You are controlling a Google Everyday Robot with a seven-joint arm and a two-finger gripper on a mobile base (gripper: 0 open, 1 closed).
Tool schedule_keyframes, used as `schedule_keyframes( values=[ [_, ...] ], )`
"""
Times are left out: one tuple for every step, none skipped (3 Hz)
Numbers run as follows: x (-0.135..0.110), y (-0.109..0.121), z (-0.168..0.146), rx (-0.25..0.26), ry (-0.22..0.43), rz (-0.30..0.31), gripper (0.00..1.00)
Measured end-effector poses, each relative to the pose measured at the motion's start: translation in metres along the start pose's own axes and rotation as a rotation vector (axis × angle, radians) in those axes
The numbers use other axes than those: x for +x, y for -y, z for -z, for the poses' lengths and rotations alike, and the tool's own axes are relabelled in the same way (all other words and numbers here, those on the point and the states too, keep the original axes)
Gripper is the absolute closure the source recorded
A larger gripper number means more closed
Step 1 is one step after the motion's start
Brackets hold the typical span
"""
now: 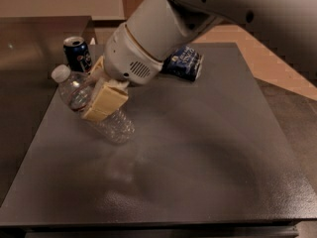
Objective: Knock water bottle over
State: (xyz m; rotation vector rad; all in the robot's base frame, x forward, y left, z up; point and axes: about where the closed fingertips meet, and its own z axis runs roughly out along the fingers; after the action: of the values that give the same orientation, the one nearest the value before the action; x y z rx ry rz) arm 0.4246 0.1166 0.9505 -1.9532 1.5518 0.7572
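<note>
The water bottle's cap [61, 73] is high over the grey table, so I should move about 11 cm across, away from the upright can, and about 3 cm down to lay the bottle on its side before opening my gripper.
The water bottle [74, 90] is clear and ribbed, with a white cap. It leans steeply, cap toward the upper left, with its base low over the grey table [198, 162]; whether the base touches is unclear. My gripper [91, 95] is at the table's left side, its tan fingers [105, 100] closed around the bottle's middle, one in front and one behind. The white arm reaches in from the upper right.
A dark blue drink can [78, 53] stands upright just behind the bottle at the table's back left. A crumpled blue snack bag [184, 61] lies at the back centre, partly under the arm. The table's left edge is near the bottle.
</note>
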Motion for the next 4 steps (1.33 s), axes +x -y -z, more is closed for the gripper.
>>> schedule_keyframes(
  values=[
    [0.037, 0.019, 0.016, 0.0, -0.197, 0.02, 1.0],
    [0.074, 0.032, 0.032, 0.021, -0.372, 0.047, 1.0],
    [0.095, 0.039, 0.044, 0.036, -0.474, 0.064, 1.0],
    [0.111, 0.037, 0.053, 0.081, -0.622, 0.146, 0.82]
  ],
)
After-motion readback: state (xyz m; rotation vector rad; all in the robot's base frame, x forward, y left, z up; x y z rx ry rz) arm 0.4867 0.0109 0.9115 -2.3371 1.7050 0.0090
